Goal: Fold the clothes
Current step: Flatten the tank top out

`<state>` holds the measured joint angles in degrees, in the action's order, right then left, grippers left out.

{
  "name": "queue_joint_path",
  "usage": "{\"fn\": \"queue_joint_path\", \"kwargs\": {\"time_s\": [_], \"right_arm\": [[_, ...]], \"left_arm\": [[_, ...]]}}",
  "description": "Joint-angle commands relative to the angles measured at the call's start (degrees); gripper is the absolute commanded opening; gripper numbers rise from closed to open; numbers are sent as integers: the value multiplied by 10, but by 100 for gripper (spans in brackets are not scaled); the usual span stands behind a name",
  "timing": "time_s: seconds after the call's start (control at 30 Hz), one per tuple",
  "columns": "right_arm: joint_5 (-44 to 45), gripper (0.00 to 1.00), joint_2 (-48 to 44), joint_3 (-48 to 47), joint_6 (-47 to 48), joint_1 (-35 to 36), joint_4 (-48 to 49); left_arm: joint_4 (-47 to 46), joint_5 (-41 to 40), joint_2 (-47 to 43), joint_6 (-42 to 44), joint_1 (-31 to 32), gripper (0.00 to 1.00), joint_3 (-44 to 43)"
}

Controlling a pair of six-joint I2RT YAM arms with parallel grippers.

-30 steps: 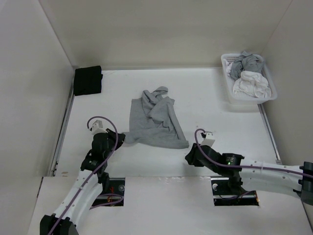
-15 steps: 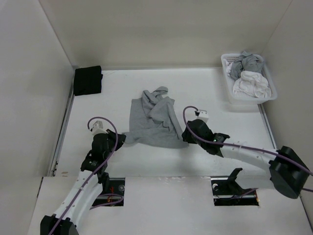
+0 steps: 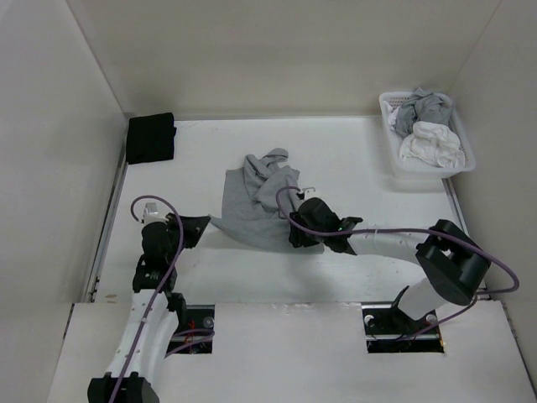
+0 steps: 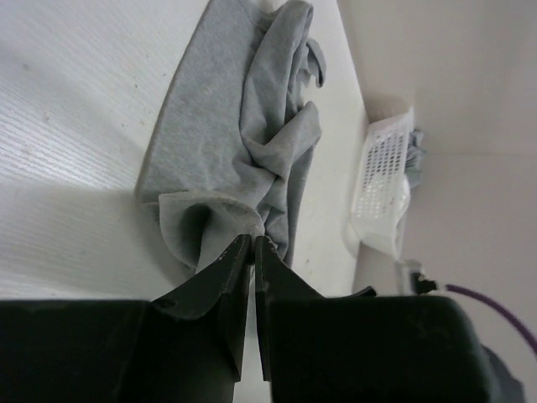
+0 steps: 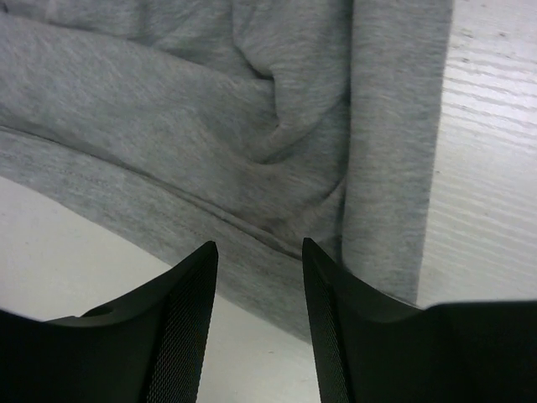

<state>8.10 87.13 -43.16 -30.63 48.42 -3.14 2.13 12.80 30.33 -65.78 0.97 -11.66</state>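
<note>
The crumpled fabric needs to be spread for folding, so the robot's right gripper should next grip the T-shirt's stitched hem (image 5: 261, 264), away from the left gripper's corner.
The clothes, a plain light grey T-shirt (image 3: 256, 197), lie crumpled in the middle of the table. My left gripper (image 3: 205, 225) is at the shirt's near-left corner. In the left wrist view its jaws (image 4: 253, 241) are shut on a pinched fold of the grey fabric (image 4: 226, 126). My right gripper (image 3: 295, 233) hangs over the shirt's near-right corner. In the right wrist view it (image 5: 256, 249) is open, with the stitched hem of the shirt (image 5: 210, 109) lying flat below the two fingers and nothing between them.
A black cloth bundle (image 3: 151, 138) sits in the far-left corner. A white basket (image 3: 432, 171) at the far right holds a grey and a white garment (image 3: 430, 143). Walls enclose the table on the left, back and right.
My right arm has swung left and forward from the near edge onto the shirt's near-right corner, its jaws opening wider. The left wrist has shifted left, still gripping the corner.
</note>
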Motion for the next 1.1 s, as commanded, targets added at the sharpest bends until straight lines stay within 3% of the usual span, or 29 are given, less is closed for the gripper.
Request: {"fn": "queue_joint_path", "kwargs": {"time_s": [0.0, 0.2, 0.3, 0.4, 0.6, 0.73, 0.9, 1.07], "right_arm": [[-41, 50, 13, -32, 33, 2, 10], [-81, 47, 5, -25, 48, 7, -22], [-84, 59, 1, -18, 50, 6, -17], [-79, 62, 18, -39, 54, 12, -21], [-68, 61, 51, -67, 64, 19, -15], [-82, 52, 50, -66, 58, 19, -12], [-92, 57, -2, -60, 23, -59, 52], [-49, 57, 96, -144, 2, -124, 58]], "left_arm": [[-76, 68, 16, -79, -40, 5, -29], [-108, 79, 20, -95, -55, 5, -52], [-110, 82, 19, -91, -51, 5, -46], [-106, 79, 13, -67, -61, 5, -33], [-112, 74, 53, -28, -97, 5, -13], [-116, 66, 56, -19, -95, 5, -17], [-116, 49, 55, -2, -76, 5, -14], [-133, 31, 83, 18, -52, 5, -11]]}}
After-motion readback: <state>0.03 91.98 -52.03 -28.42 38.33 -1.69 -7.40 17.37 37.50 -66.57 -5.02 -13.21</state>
